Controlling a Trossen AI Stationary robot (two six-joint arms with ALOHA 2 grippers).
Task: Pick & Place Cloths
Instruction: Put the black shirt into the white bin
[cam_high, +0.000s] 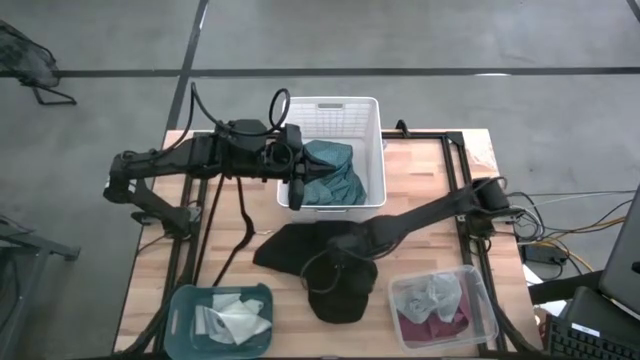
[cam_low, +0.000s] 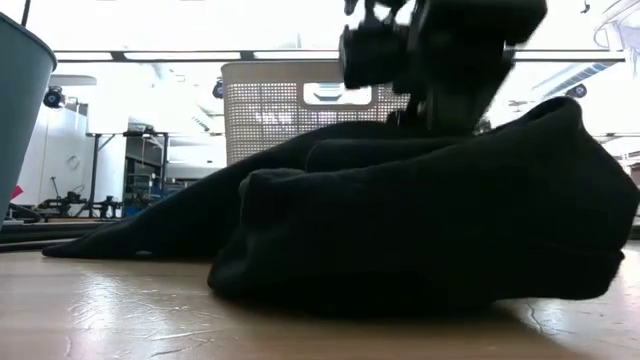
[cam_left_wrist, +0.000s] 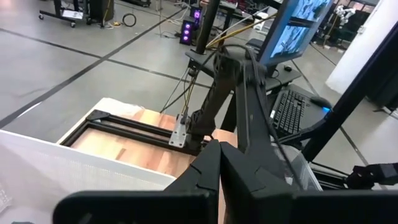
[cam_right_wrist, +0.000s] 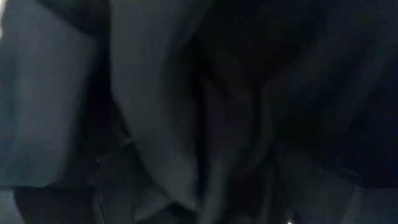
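The black cloth needs to go into the white basket, so the robot's right gripper should next grab the cloth by its bunched folds.
A black shirt (cam_high: 318, 268) lies on the table's middle and fills the low view (cam_low: 420, 220) and the right wrist view (cam_right_wrist: 186, 112). My right gripper (cam_high: 346, 247) is down on top of this shirt (cam_low: 440, 112), its tips hidden in the fabric. A teal-green cloth (cam_high: 335, 172) lies inside the white slatted basket (cam_high: 375, 150). My left gripper (cam_high: 297, 188) hangs over the basket's left rim, shut and empty (cam_left_wrist: 219, 163). White cloths (cam_high: 228, 318) sit in the teal tray. Maroon and light grey cloths (cam_high: 432, 302) sit in the clear tray.
The basket stands at the table's far edge, centre. The teal tray (cam_high: 185, 300) is at the near left corner, the clear tray (cam_high: 482, 300) at the near right. Bare wood (cam_high: 420, 180) lies right of the basket. Black cables (cam_high: 240, 215) trail across the left side.
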